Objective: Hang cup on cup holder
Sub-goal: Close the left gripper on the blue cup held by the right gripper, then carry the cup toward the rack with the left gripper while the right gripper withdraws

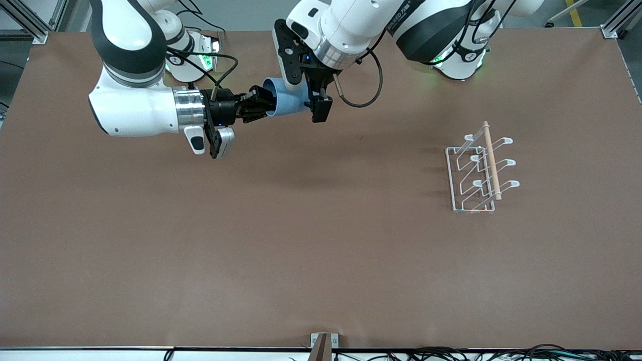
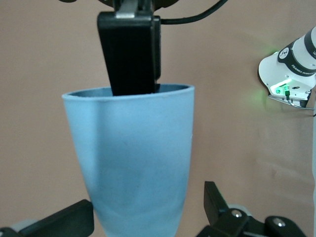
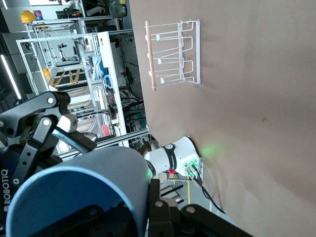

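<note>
My left gripper is about to grab the light-blue cup by its narrow base (image 1: 299, 100), which leaves the cup's rim free to go onto the cup holder (image 1: 479, 170).
The light-blue cup (image 1: 288, 98) is held up in the air on its side, over the table's part near the robots' bases. My right gripper (image 1: 263, 103) is shut on its rim, one finger inside and one outside; the right wrist view shows the rim (image 3: 89, 182) at my right gripper (image 3: 143, 217). My left gripper (image 1: 306, 95) is open, its jaws straddling the cup's narrow base; in the left wrist view the cup (image 2: 133, 163) fills the space above my left gripper (image 2: 148, 222), with a gap at one finger. The white wire cup holder (image 1: 479, 170) stands toward the left arm's end, also in the right wrist view (image 3: 173, 52).
The brown table (image 1: 301, 250) lies bare between the arms and the holder. The right arm's base (image 1: 190, 60) and the left arm's base (image 1: 459, 62) stand at the table's edge by the robots. A small bracket (image 1: 323, 343) sits at the edge nearest the front camera.
</note>
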You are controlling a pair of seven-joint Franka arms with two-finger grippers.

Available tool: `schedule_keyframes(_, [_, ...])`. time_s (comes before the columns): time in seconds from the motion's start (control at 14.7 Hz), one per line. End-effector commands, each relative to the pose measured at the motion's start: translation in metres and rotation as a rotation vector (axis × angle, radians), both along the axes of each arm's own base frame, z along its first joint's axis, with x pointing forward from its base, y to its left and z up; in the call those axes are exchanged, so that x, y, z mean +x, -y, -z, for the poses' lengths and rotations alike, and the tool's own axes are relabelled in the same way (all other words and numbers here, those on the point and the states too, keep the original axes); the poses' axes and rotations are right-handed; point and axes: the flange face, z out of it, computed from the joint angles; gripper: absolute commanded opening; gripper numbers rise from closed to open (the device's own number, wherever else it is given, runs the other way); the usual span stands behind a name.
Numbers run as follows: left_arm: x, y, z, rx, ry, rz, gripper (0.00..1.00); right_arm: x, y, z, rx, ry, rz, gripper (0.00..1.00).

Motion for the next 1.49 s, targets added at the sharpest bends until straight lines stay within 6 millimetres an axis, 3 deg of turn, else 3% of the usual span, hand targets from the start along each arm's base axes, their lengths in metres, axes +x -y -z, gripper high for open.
schedule_keyframes(0.0, [0.002,0.013,0.008,-0.028,0.009,0.017,1.0,-0.001,-0.004,-0.013,0.048,0.007,0.006,0.09])
schedule_keyframes(0.41, [0.01,0.018,0.019,-0.045,0.019,0.01,0.99,-0.001,-0.005,-0.017,0.051,0.014,0.004,0.09])
schedule_keyframes(0.48, [0.01,0.017,0.019,-0.045,0.021,0.013,0.93,-0.001,-0.004,-0.017,0.051,0.012,0.006,0.15])
schedule_keyframes(0.54, [0.01,0.017,0.019,-0.046,0.027,0.024,0.86,-0.001,-0.003,-0.017,0.051,0.01,0.007,0.51])
schedule_keyframes(0.61, [0.01,0.017,0.019,-0.047,0.027,0.028,0.67,-0.001,-0.003,-0.018,0.052,0.013,0.006,1.0])
schedule_keyframes(0.75, [0.01,0.017,0.018,-0.047,0.03,0.028,0.43,0.002,-0.002,-0.021,0.052,0.013,0.013,1.0])
schedule_keyframes(0.82, [0.012,0.012,0.013,-0.047,0.035,0.023,0.36,0.002,-0.002,-0.021,0.052,0.013,0.013,1.0])
schedule_keyframes(1.02, [0.014,0.001,0.008,-0.02,0.024,0.026,0.36,0.003,0.0,-0.022,0.053,0.015,0.016,1.0])
schedule_keyframes(1.15, [0.023,-0.02,0.005,0.022,-0.003,0.014,0.37,0.006,0.003,-0.025,0.049,0.034,0.019,1.0])
schedule_keyframes(1.43, [0.049,-0.073,0.016,0.201,-0.021,0.01,0.37,0.022,0.043,-0.016,-0.065,0.077,0.042,1.0])
